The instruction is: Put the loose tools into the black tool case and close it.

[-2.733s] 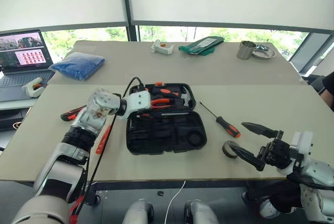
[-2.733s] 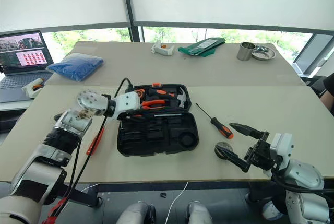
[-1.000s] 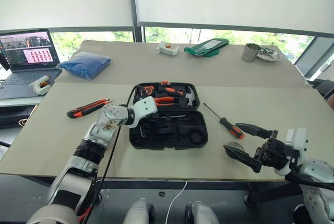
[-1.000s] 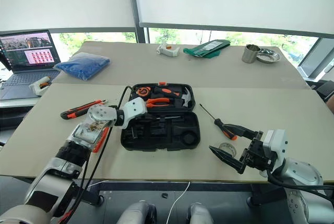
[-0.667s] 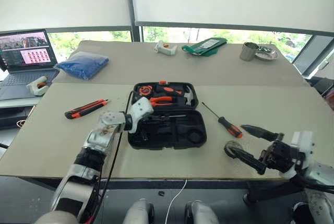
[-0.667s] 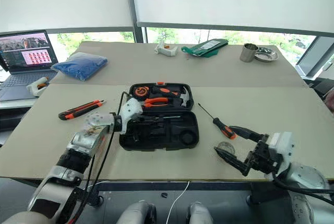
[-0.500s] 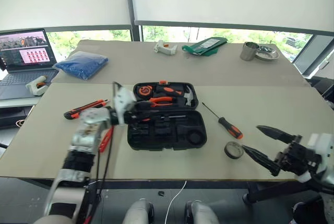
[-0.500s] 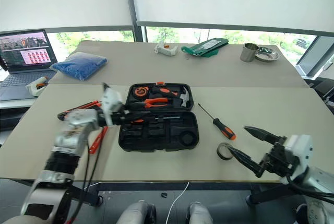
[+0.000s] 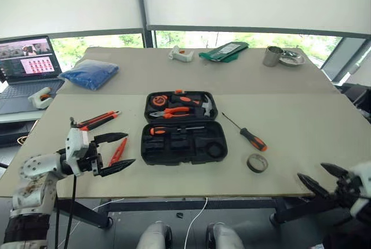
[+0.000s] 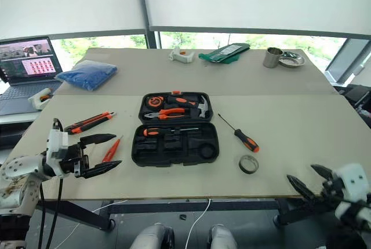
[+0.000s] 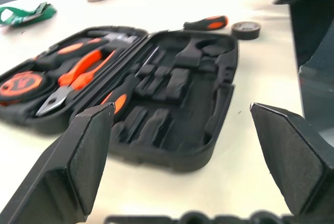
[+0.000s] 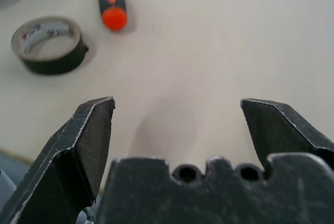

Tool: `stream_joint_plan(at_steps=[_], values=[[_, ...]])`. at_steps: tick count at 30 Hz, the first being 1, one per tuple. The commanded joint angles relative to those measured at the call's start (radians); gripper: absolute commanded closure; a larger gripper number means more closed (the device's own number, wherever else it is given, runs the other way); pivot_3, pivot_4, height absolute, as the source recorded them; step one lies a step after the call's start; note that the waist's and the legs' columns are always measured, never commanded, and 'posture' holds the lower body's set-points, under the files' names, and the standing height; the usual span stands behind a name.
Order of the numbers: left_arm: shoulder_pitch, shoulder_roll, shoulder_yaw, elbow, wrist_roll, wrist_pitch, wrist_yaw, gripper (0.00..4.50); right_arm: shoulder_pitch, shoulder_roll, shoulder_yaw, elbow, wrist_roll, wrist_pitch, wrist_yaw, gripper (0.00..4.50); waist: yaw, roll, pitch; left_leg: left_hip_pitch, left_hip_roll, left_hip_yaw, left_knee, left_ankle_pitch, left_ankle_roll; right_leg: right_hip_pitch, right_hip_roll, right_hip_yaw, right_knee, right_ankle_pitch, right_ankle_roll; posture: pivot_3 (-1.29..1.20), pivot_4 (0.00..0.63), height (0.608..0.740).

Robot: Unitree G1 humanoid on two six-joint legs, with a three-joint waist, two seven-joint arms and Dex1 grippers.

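Next, my right gripper pinches the loose screwdriver by its black-and-orange handle to stow the screwdriver in the case.
The black tool case lies open at the table's centre, with pliers, a hammer and a tape measure in its far half. One orange-handled screwdriver rests in its near half. Right of it lie a loose screwdriver and the dark tape roll. To the left are the utility knife and the small orange tester screwdriver. My left gripper is open and empty beside the tester, pointing at the case. My right gripper is open and empty off the front right edge, short of the tape roll.
A laptop and a white object sit on a side desk at the left. At the back of the table are a blue bag, a white item, a green pouch and a metal cup.
My left gripper has opened and drawn back left from over the case, to beside the tester screwdriver. My right gripper has moved right and down, away from the tape roll.
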Motion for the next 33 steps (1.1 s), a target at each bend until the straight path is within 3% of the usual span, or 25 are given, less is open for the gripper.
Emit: stream_joint_plan(at_steps=[1, 7, 15, 20, 26, 28, 31, 33], values=[[0.001, -0.013, 0.010, -0.077, -0.039, 0.008, 0.023, 0.06, -0.184, -0.098, 0.121, -0.080, 0.034, 0.272, -0.059, 0.00, -0.005, 0.000, 0.000, 0.000, 0.000, 0.000, 0.000, 0.000, 0.000, -0.001, 0.000, -0.001, 0.000, 0.000, 0.000, 0.00, 0.150, 0.740], [-0.015, -0.041, -0.045, -0.123, -0.039, 0.030, 0.033, 0.06, -0.551, -0.114, 0.429, 0.038, -0.058, 0.517, -0.089, 0.00, -0.001, 0.000, 0.000, -0.001, 0.000, 0.006, 0.000, 0.001, -0.001, -0.007, 0.000, -0.002, 0.002, 0.000, 0.000, 0.00, 0.150, 0.740], [-0.021, -0.055, -0.064, -0.143, -0.037, 0.028, 0.050, 0.06, -0.768, -0.034, 0.599, 0.219, -0.154, 0.562, -0.089, 0.00, 0.000, -0.002, -0.001, -0.012, -0.005, 0.010, 0.002, 0.004, 0.012, -0.017, 0.001, 0.005, 0.008, 0.015, 0.002, 0.00, 0.150, 0.740], [-0.014, -0.050, -0.058, -0.146, -0.038, 0.025, 0.047, 0.00, -0.796, -0.030, 0.625, 0.264, -0.184, 0.578, -0.075, 1.46, -0.001, -0.002, -0.001, -0.013, -0.006, 0.011, 0.002, -0.001, 0.014, -0.016, 0.002, 0.005, 0.006, 0.014, 0.003, 0.00, 0.150, 0.740], [-0.018, -0.051, -0.055, -0.160, -0.045, 0.037, 0.059, 0.00, -0.738, -0.058, 0.534, 0.200, -0.164, 0.577, -0.069, 3.42, 0.003, -0.002, -0.001, -0.013, -0.005, 0.010, 0.004, -0.001, 0.014, -0.015, 0.001, 0.005, 0.003, 0.011, 0.010, 0.00, 0.150, 0.740], [-0.019, -0.055, -0.054, -0.165, -0.049, 0.040, 0.067, 0.00, -0.709, -0.068, 0.496, 0.176, -0.163, 0.554, -0.070, 3.50, 0.003, -0.002, -0.001, -0.012, -0.005, 0.010, 0.004, -0.001, 0.014, -0.015, 0.001, 0.005, 0.004, 0.011, 0.009, 0.00, 0.150, 0.740], [-0.019, -0.066, -0.043, -0.166, -0.057, 0.046, 0.102, 0.00, -0.673, -0.090, 0.424, 0.147, -0.159, 0.369, -0.006, 3.50, -0.001, -0.002, -0.001, -0.012, -0.005, 0.010, 0.005, -0.001, 0.014, -0.015, 0.001, 0.005, 0.005, 0.011, 0.009, 0.00, 0.150, 0.740], [-0.013, -0.065, -0.032, -0.164, -0.062, 0.050, 0.118, 0.00, -0.672, -0.090, 0.408, 0.127, -0.143, 0.163, 0.115, 3.50, -0.005, -0.002, -0.001, -0.012, -0.005, 0.011, 0.005, -0.001, 0.014, -0.015, 0.001, 0.005, 0.006, 0.011, 0.009, 0.00, 0.150, 0.740]])
